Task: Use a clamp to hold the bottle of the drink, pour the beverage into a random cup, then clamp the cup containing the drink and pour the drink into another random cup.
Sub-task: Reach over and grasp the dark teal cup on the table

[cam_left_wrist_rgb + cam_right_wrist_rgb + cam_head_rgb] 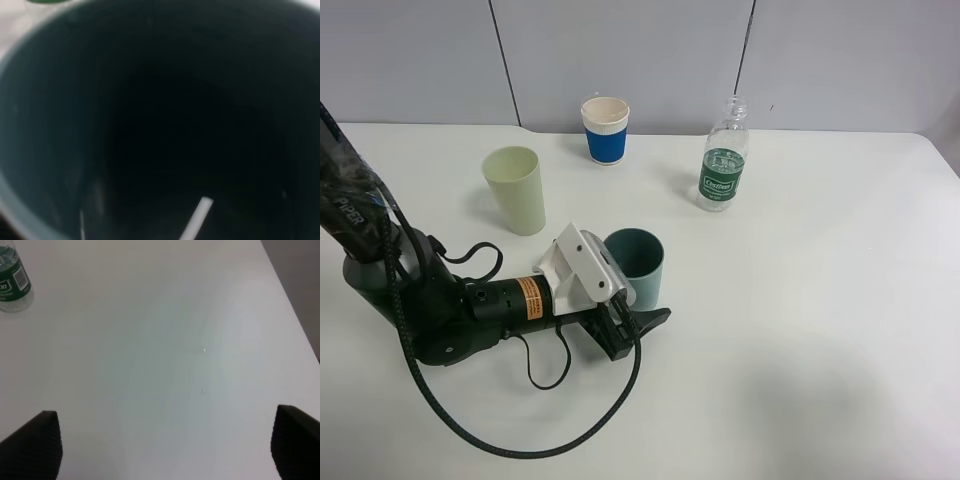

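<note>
I should close my left gripper now, because its fingers reach past the teal cup at its lower side [647, 296] and the cup's opening [635, 250] fills the left wrist view. My left gripper would hold the cup.
A clear plastic bottle [723, 165] with a green label stands uncapped at the back right of the white table; it also shows in the right wrist view [12, 282]. A teal cup [638, 262] stands upright mid-table. My left gripper [642, 308] lies low against its base, with one black finger [655, 320] in front of the cup and the other hidden. The cup [150, 125] fills the left wrist view, so no fingers show there. My right gripper [165, 445] is open and empty over bare table, with its fingers [37, 445] far apart.
A pale green cup [516, 188] stands at the back left of the teal cup. A blue and white paper cup [606, 130] stands near the back wall. The left arm's black cable [570, 435] loops over the front of the table [800, 330].
</note>
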You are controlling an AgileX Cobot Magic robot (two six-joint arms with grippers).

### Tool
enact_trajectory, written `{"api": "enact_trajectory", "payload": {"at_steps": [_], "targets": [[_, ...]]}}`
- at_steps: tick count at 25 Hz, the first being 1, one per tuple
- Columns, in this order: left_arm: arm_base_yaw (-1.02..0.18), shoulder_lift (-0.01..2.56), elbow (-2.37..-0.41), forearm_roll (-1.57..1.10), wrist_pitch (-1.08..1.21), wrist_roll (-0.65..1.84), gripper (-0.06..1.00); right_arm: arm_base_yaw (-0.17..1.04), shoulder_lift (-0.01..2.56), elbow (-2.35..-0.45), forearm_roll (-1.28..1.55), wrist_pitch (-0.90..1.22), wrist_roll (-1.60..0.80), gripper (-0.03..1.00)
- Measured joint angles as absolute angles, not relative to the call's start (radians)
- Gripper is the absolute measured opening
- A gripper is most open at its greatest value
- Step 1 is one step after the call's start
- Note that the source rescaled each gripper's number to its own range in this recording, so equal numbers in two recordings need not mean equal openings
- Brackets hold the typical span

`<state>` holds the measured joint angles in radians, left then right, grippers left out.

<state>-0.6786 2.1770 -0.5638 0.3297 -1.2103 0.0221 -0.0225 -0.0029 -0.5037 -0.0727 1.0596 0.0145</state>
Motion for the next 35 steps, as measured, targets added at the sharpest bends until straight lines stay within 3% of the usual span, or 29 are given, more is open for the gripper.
{"api": "enact_trajectory", "payload": {"at_steps": [6,9,12,14,15,35], "targets": [[-0.679,2.18,-0.577,0.331,-1.211,0.022,0.94,-0.023,-0.003,-0.504,-0.073,1.06,0.015,0.66],[-0.679,2.184,-0.577,0.331,-1.211,0.022,0.79,-0.023,-0.003,-0.504,-0.073,1.06,0.015,0.66],[-0.679,2.188,-0.577,0.332,-1.211,0.022,0.54,-0.023,-0.003,-0.504,-0.073,1.06,0.015,0.66],[-0.679,2.188,-0.577,0.332,-1.211,0.022,0.23,-0.023,-0.003,-0.504,-0.073,1.06,0.015,0.66],[-0.679,2.188,-0.577,0.332,-1.211,0.022,0.02,-0.023,-0.003,-0.504,-0.073,1.06,0.015,0.66],[-0.679,2.181,-0.574,0.319,-1.207,-0.014,0.0,-0.023,-0.003,-0.504,-0.073,1.06,0.015,0.66]]}}
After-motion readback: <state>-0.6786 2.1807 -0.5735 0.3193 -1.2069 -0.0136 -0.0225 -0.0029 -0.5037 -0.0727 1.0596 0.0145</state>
